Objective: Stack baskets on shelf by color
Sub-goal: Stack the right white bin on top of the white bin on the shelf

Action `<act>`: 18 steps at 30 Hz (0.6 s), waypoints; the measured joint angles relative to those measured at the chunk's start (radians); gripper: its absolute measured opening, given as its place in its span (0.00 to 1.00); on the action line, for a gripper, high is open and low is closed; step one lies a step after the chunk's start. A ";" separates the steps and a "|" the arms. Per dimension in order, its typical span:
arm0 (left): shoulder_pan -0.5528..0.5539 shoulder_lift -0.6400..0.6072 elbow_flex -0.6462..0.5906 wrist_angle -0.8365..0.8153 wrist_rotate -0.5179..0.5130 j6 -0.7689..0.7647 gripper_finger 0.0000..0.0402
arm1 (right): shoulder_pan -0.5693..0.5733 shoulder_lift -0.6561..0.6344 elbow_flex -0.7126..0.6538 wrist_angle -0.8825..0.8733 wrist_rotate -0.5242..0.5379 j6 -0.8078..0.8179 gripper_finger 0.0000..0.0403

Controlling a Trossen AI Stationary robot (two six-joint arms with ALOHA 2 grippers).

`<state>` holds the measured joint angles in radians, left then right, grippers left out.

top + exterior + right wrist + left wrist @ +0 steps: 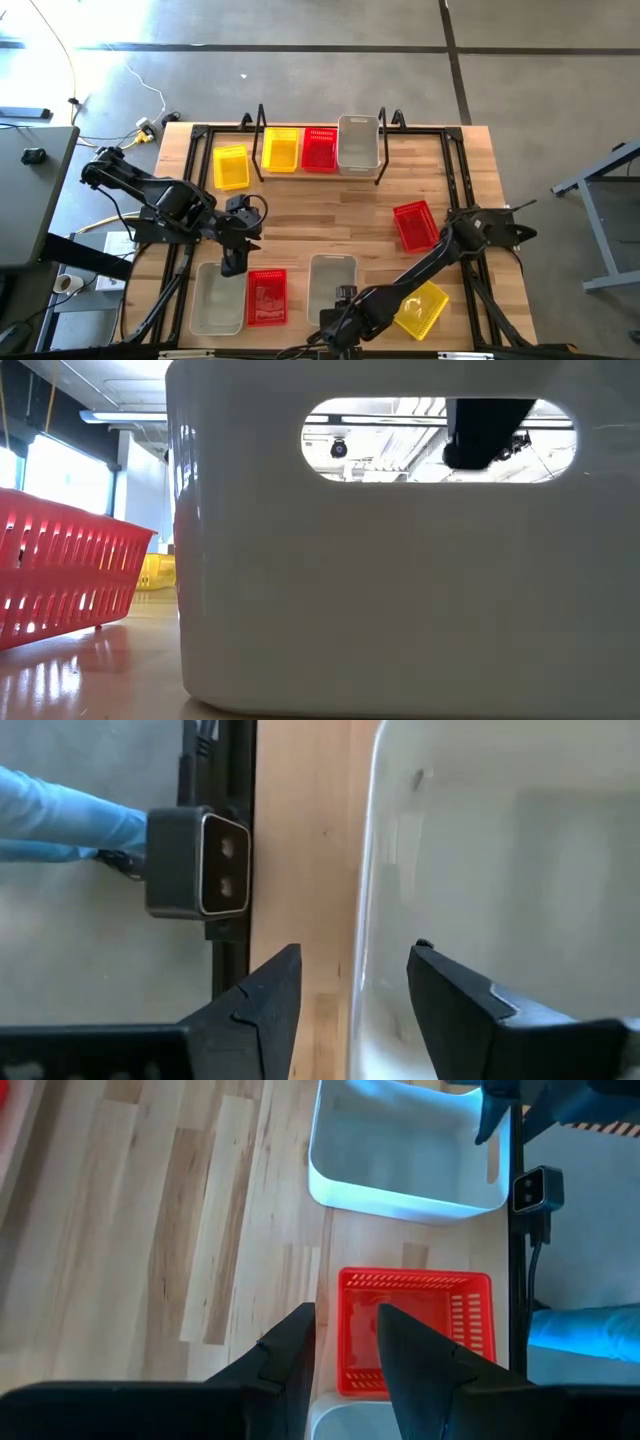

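Note:
The grey basket should be stacked on the shelf by color. My right gripper should grab its short end's rim (364,920).
In the high view the black wire shelf (262,125) at the far edge carries a yellow (280,150), a red (319,150) and a grey basket (358,143). Loose on the table lie two yellow baskets (231,167) (421,308), two red (415,225) (266,297) and two grey (217,298) (332,285). My left gripper (233,265) (345,1315) hovers open over the near red basket (415,1325). My right gripper (340,320) (357,950) is open, its fingers on either side of the middle grey basket's near wall (365,900), apart from it.
The low camera (200,860) sits on the black frame rail at the near edge, close to my right gripper. In the low view the grey basket's wall (400,590) fills most of the picture. Bare wood shows mid-table (320,215).

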<state>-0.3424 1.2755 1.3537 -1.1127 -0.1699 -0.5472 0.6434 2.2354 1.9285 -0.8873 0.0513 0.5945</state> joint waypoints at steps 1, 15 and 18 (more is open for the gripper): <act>0.000 0.000 0.000 -0.001 0.000 0.000 0.25 | 0.000 0.004 0.000 0.000 0.000 0.000 0.42; 0.000 0.000 0.000 -0.021 -0.003 0.000 0.25 | -0.008 0.083 0.000 -0.013 -0.008 0.060 0.28; 0.000 0.000 0.000 -0.031 -0.010 0.000 0.25 | -0.008 0.085 0.000 -0.014 -0.018 0.058 0.14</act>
<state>-0.3424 1.2755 1.3537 -1.1435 -0.1804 -0.5468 0.6350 2.3199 1.9285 -0.9010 0.0337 0.6527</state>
